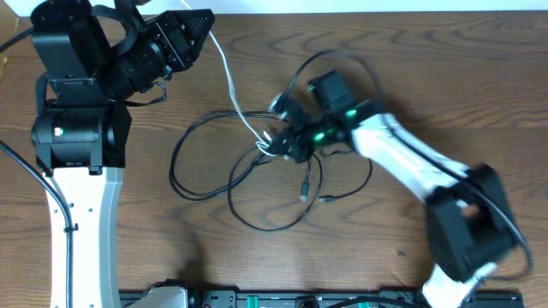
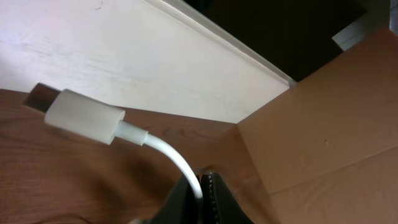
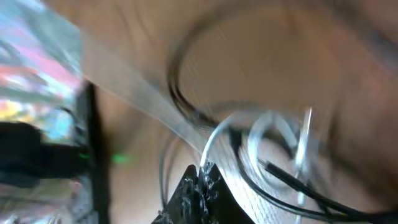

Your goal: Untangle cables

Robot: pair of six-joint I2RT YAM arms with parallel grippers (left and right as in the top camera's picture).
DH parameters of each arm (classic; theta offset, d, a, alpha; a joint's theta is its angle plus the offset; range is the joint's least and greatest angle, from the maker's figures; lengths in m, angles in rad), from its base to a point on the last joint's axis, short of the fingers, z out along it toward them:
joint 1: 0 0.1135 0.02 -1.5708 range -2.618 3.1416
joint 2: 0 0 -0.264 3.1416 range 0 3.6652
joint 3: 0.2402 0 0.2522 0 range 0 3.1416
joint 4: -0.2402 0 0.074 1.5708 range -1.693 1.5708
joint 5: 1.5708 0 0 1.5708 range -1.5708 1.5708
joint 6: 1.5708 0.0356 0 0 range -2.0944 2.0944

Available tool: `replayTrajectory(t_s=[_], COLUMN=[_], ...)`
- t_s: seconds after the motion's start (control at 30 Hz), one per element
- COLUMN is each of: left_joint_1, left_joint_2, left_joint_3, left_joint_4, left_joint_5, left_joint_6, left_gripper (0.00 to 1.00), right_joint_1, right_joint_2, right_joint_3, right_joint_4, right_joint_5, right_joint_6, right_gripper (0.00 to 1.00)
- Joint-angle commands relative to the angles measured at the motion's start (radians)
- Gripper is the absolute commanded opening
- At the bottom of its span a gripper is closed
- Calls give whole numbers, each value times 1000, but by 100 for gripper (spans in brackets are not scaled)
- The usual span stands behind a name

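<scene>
The robot's left gripper should stay closed on the white cable (image 2: 169,150) and lower about 7 cm before letting go, because the plug (image 2: 86,117) sticks out high above the table.
The white cable (image 1: 229,81) runs from my left gripper (image 1: 205,21) at the table's far edge down into the knot at the middle. In the left wrist view that gripper (image 2: 202,185) is shut on the white cable (image 2: 169,150) just behind its white plug (image 2: 84,116). Black cables (image 1: 193,162) loop around the knot, with small plug ends (image 1: 305,190) lying below it. My right gripper (image 1: 276,147) is down in the knot. The right wrist view is blurred: the gripper (image 3: 204,169) is shut, the white cable (image 3: 214,140) arcs out of its tips, and black cable (image 3: 180,93) curves beyond.
The left arm's base (image 1: 77,128) stands at the left and the right arm's base (image 1: 467,231) at the lower right. A black rail (image 1: 282,299) lines the front edge. A cardboard box (image 2: 323,124) and a white wall (image 2: 124,50) lie beyond the left gripper.
</scene>
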Motion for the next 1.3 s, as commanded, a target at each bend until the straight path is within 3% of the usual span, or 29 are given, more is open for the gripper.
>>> replayTrajectory(t_s=[0.0, 0.2, 0.4, 0.5, 0.6, 0.77, 0.93, 1.27], left_joint_1=[5, 5, 5, 5, -3, -59, -150, -211], left_joint_2=[5, 8, 26, 50, 97, 202, 295, 379], left_joint_3=[14, 14, 14, 14, 14, 14, 14, 13], left_joint_4=[2, -24, -178, -240, -319, -420, -481, -485], left_joint_5=[5, 2, -109, -127, -127, -126, -127, -232], left_joint_6=[25, 62, 126, 169, 169, 186, 271, 277], left_gripper=[8, 8, 8, 13, 17, 26, 38, 64], right_joint_1=[-116, -290, -242, -178, -153, -156, -192, -241], right_joint_2=[-158, -227, -223, -207, -187, -176, -176, -176], right_joint_3=[35, 34, 34, 34, 34, 34, 34, 34], right_joint_4=[12, 33, -59, -89, -89, -85, -100, -137], right_joint_5=[-230, -296, -14, 151, 220, 306, 346, 347], right_joint_6=[-8, 117, 145, 178, 216, 221, 222, 222], right_gripper=[1, 1, 1, 17, 23, 42, 49, 61])
